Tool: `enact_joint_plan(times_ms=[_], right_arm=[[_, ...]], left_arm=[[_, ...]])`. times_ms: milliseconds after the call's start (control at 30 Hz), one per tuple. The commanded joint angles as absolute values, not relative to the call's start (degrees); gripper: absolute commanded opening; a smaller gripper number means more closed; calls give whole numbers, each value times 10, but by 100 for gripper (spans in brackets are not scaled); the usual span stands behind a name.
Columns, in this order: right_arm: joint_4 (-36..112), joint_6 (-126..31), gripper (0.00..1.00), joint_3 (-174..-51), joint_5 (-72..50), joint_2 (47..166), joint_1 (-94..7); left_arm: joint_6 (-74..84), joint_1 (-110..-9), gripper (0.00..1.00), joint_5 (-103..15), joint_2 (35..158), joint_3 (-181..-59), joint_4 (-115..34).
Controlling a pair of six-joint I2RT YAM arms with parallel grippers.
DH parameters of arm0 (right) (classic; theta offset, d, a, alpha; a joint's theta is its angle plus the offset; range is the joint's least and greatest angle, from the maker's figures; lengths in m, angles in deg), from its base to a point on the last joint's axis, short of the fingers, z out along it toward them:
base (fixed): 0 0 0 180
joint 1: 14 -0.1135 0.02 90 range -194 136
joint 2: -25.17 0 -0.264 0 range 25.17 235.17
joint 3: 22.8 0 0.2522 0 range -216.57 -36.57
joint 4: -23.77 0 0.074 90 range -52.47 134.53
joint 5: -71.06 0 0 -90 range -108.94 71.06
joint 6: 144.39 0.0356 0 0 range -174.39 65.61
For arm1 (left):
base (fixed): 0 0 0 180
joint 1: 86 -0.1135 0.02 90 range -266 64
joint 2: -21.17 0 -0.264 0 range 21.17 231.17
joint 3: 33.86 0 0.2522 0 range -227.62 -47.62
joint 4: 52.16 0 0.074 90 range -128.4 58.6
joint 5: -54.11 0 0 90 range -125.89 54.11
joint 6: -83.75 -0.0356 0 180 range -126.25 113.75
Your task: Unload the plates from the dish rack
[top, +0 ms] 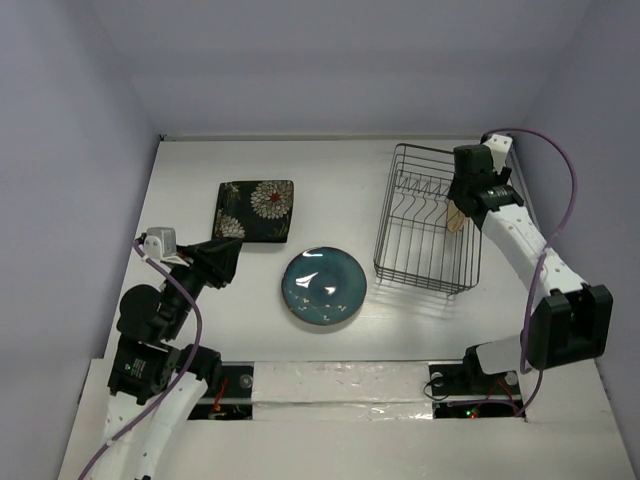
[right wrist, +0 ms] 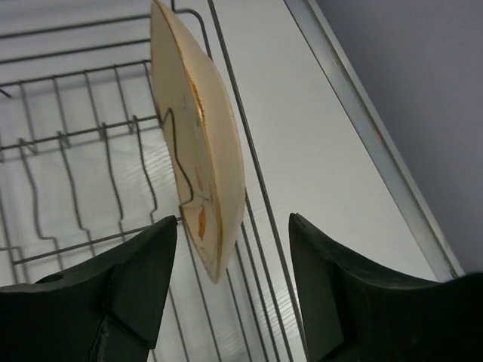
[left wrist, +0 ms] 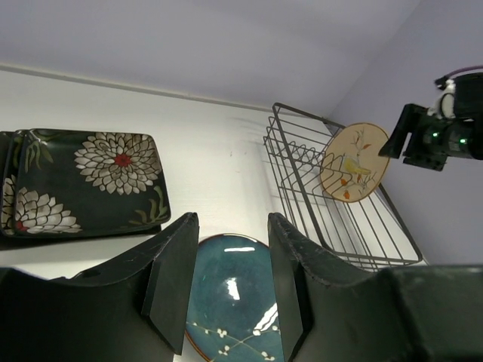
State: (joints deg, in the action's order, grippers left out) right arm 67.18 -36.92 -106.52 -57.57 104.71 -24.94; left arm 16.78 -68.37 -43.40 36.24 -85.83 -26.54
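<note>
The cream bird plate has open fingers around its edge (top: 457, 209). If I lifted my right gripper now, the plate would stay standing in the dish rack (top: 385, 215).
The wire dish rack (top: 385, 215) stands at the back right. The round cream bird plate (top: 455, 220) stands on edge inside it. My right gripper (top: 459, 203) is open over the plate's top edge. In the right wrist view the plate (right wrist: 200, 143) hangs between my open fingers (right wrist: 234, 279), closer to the left one; contact does not show. Two square flowered plates (top: 255, 210) lie stacked face up on the table. The round teal plate (top: 322, 286) lies in front of them. My left gripper (top: 222, 262) is open and empty, left of the teal plate (left wrist: 230, 302).
White walls close the table at the back and sides. The rack's right side sits near the right wall edge (right wrist: 362, 113). The left wrist view also shows the rack (left wrist: 298, 111), the cream plate (left wrist: 353, 161) and the square plates (left wrist: 83, 181).
</note>
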Motion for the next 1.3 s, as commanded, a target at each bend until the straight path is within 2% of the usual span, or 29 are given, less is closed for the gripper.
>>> enact_joint_plan(times_ms=[0, 100, 133, 300, 500, 633, 733, 1267], right_arm=[[682, -412, 66, -1107, -574, 1072, -229], [704, -422, 60, -1150, -587, 1113, -229], [708, -423, 52, -1161, -594, 1123, -229], [737, -444, 45, -1201, -620, 1188, -229], [751, -445, 34, -1215, -629, 1207, -229], [765, -454, 7, -1240, -652, 1197, -229], [762, -476, 0, -1254, -661, 1171, -229], [820, -484, 0, -1353, -729, 1096, -308]], left_arm=[[167, -681, 39, -433, 351, -856, -289], [167, -675, 39, -433, 350, -855, -291], [167, -675, 39, -433, 350, -855, -289], [167, -675, 39, -427, 342, -856, -288], [166, -670, 39, -428, 339, -856, -289], [166, -670, 39, -427, 337, -857, -287], [166, -670, 39, -426, 337, -857, -288], [168, -665, 40, -423, 348, -857, -286]])
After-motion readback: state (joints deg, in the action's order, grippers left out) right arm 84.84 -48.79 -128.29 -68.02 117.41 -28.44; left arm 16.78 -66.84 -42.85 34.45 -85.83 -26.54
